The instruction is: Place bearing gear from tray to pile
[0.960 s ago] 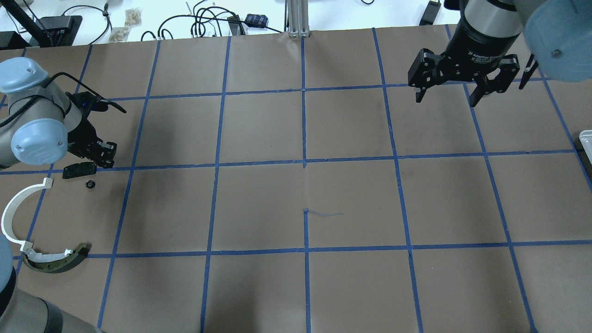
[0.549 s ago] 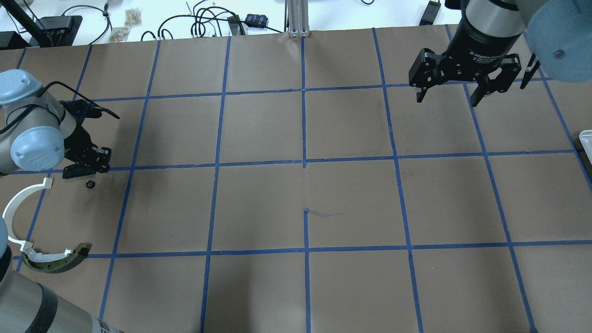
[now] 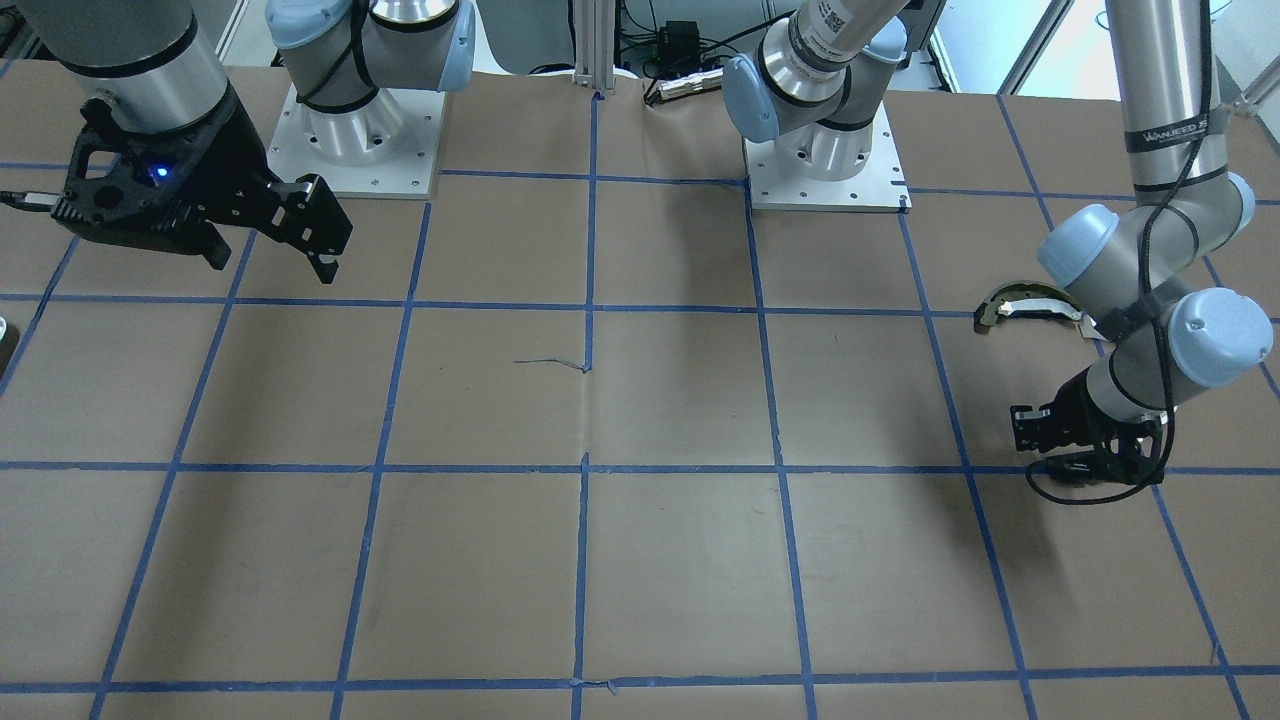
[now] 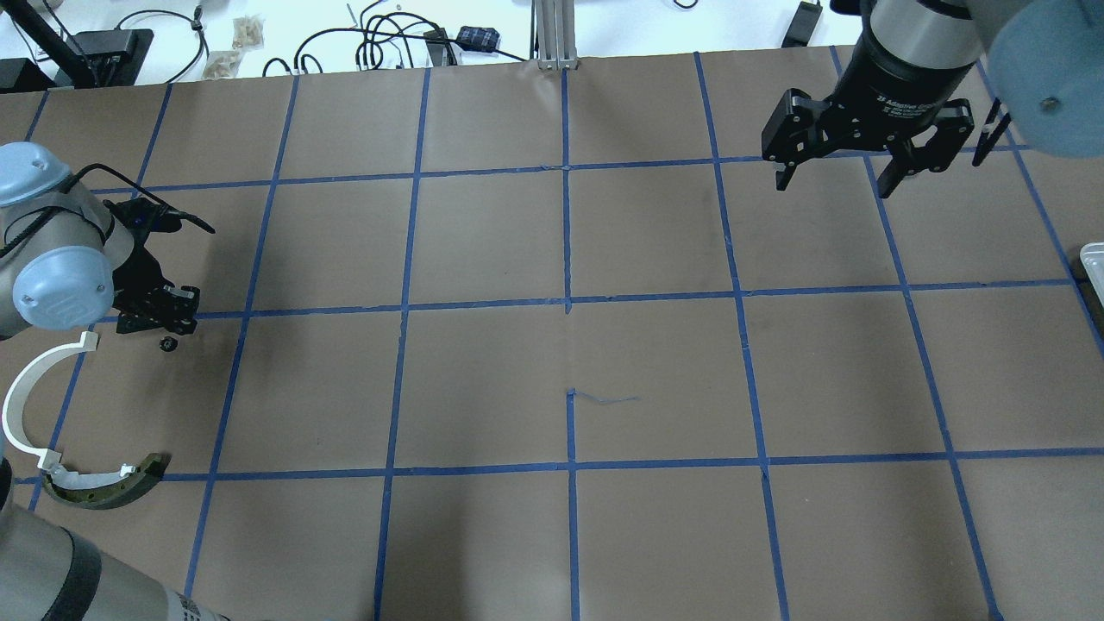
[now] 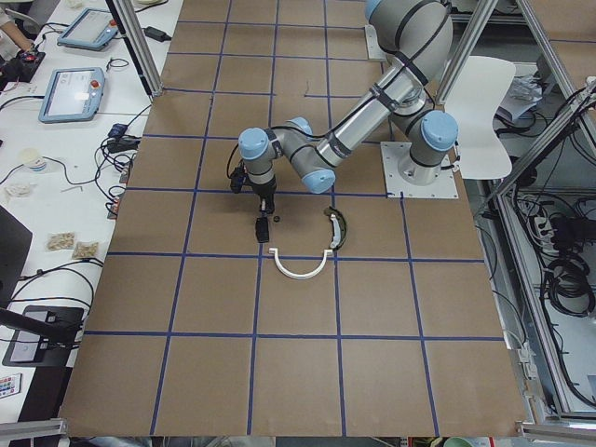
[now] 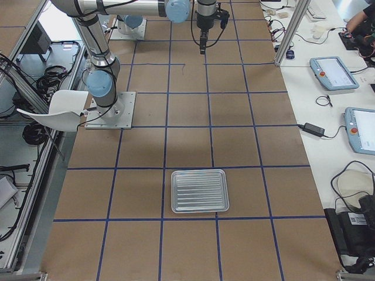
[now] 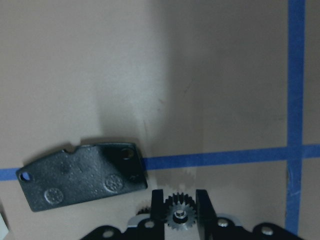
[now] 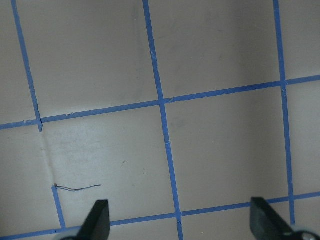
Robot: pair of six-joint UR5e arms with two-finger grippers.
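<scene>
The bearing gear's lower end [image 7: 180, 199] touches the tabletop beside the black plate [image 7: 82, 175], so the gear would stay there and my left gripper should open now.
My left gripper [image 7: 180, 207] is shut on a small toothed bearing gear [image 7: 180, 218] with a silver centre, held low over the table. The flat black plate [image 7: 82, 175] lies just ahead and to the left of it. In the overhead view the left gripper [image 4: 162, 323] hangs over that plate, and a small dark gear-like part [image 4: 168, 344] lies beside it. The pile's thin white curved strip [image 4: 21, 388] and dark arc piece with a cream face [image 4: 108, 487] lie nearer the robot. My right gripper [image 4: 832, 177] is open and empty, far off.
The silver tray [image 6: 199, 191] stands at the table's right end; only its corner [image 4: 1094, 259] shows in the overhead view. Blue tape lines grid the brown table. Cables and small items lie past the far edge [image 4: 388, 43].
My left gripper has moved left and toward the robot, over the black plate. The small dark part on the table has not moved. The right gripper has barely shifted.
</scene>
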